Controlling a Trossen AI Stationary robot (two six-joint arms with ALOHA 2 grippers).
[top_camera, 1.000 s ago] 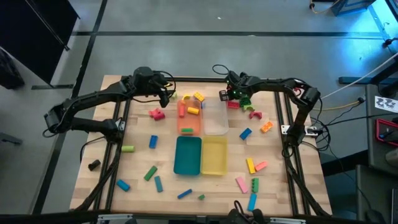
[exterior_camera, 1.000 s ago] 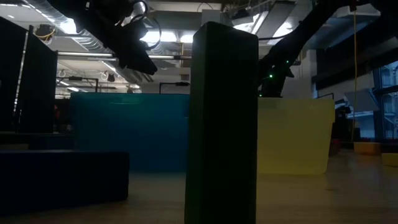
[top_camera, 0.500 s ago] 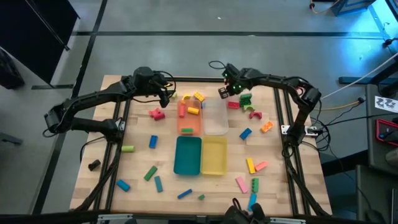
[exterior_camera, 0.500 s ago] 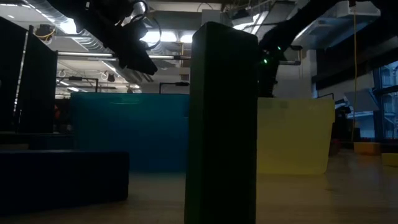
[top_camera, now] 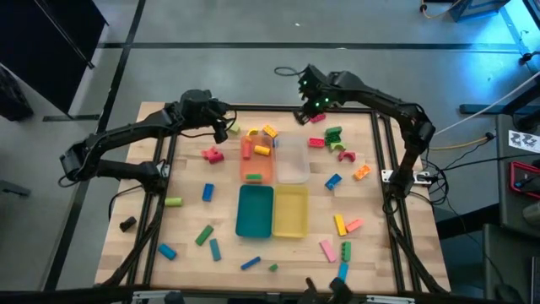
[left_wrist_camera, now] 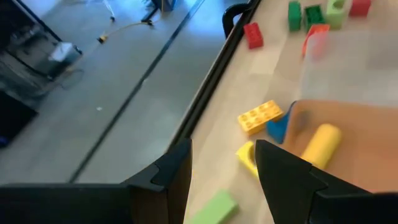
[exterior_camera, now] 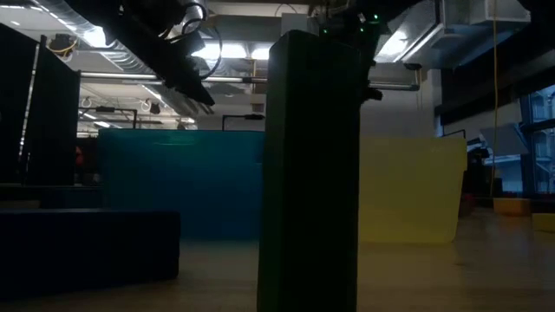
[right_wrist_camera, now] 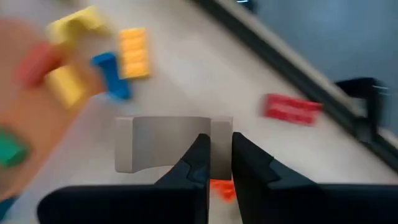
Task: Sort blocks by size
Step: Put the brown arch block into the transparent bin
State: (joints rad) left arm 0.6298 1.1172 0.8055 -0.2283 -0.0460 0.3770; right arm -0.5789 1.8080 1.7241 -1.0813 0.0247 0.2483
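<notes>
The pale grey block [right_wrist_camera: 165,143] is high up beyond the clear tray's rim, so my right gripper should move the block toward the tray before letting go.
My right gripper [top_camera: 305,108] is raised over the table's far edge, shut on a pale grey block [right_wrist_camera: 165,143]. My left gripper [top_camera: 223,127] is open and empty above the far left of the table, beside the orange tray [top_camera: 244,171]. Its wrist view shows a yellow brick [left_wrist_camera: 259,116], a blue block [left_wrist_camera: 278,126] and a yellow cylinder [left_wrist_camera: 319,143] at that tray. Coloured blocks lie scattered flat on the table: a pink one [top_camera: 211,154], a red and green cluster [top_camera: 331,138], and several near the front [top_camera: 205,235]. My right gripper pinches the pale grey block between its two fingers near one end [right_wrist_camera: 217,140]. The block's longer part sticks out to one side of the fingers. It is lifted clear of the table. Something orange-red [right_wrist_camera: 219,186] shows low between the fingers; what it is I cannot tell.
A clear tray [top_camera: 293,165] stands beside the orange one; a teal tray [top_camera: 255,211] and a yellow tray [top_camera: 291,211] stand nearer the front. A red brick [right_wrist_camera: 292,109] lies by the far rail. A dark upright block [exterior_camera: 308,173] fills the middle of the low view.
My right gripper has risen and gone toward the table's far edge and a little left, away from the red and green cluster, carrying the pale grey block with it.
</notes>
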